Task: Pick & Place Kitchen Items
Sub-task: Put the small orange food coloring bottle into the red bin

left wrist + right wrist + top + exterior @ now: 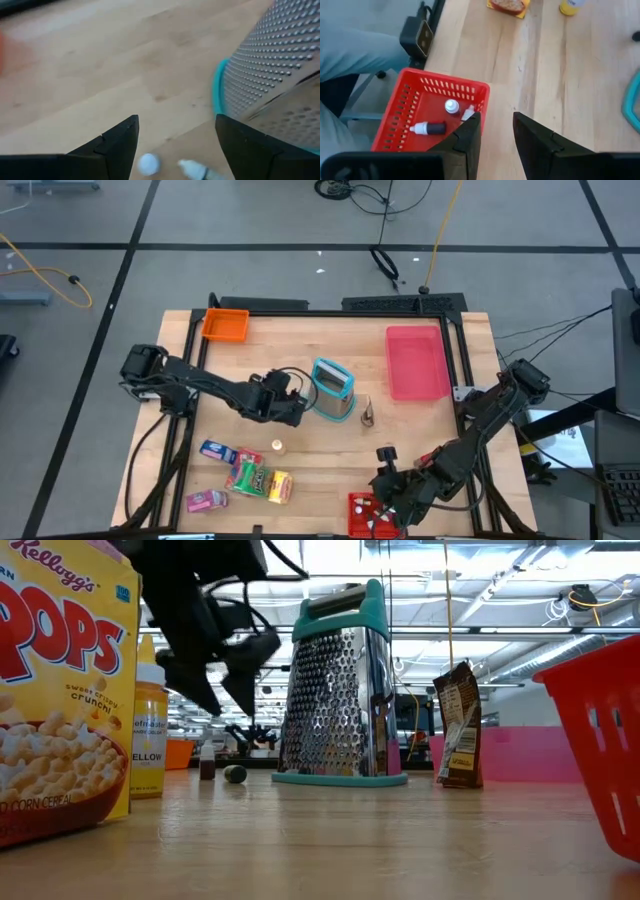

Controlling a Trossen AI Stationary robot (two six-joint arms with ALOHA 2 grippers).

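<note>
The tiny orange food coloring bottle needs to go into the red bin [366,516]. My left gripper should grab the bottle by its white cap [278,444] next.
My left gripper [177,120] hangs open above the wood beside the steel grater with teal trim [333,390]. A tiny orange food coloring bottle [192,170] with a white cap [148,163] stands on the table below, beside another tiny bottle lying down, both between its fingers, untouched. My right gripper [496,117] hovers over the rim of the red bin [432,112], fingers a narrow gap apart and empty. Three tiny bottles [430,128] lie in that bin. Several snack packets [248,477] lie flat near the table's front left. A small yellow bottle [277,447] stands beside them, and a brown packet [367,415] stands by the grater.
An orange bin [225,326] sits at the far left corner and a flat pink tray [417,362] at the far right. In the low view a small cereal box [60,690] stands close to the camera. Bare wood lies between the grater and the red bin.
</note>
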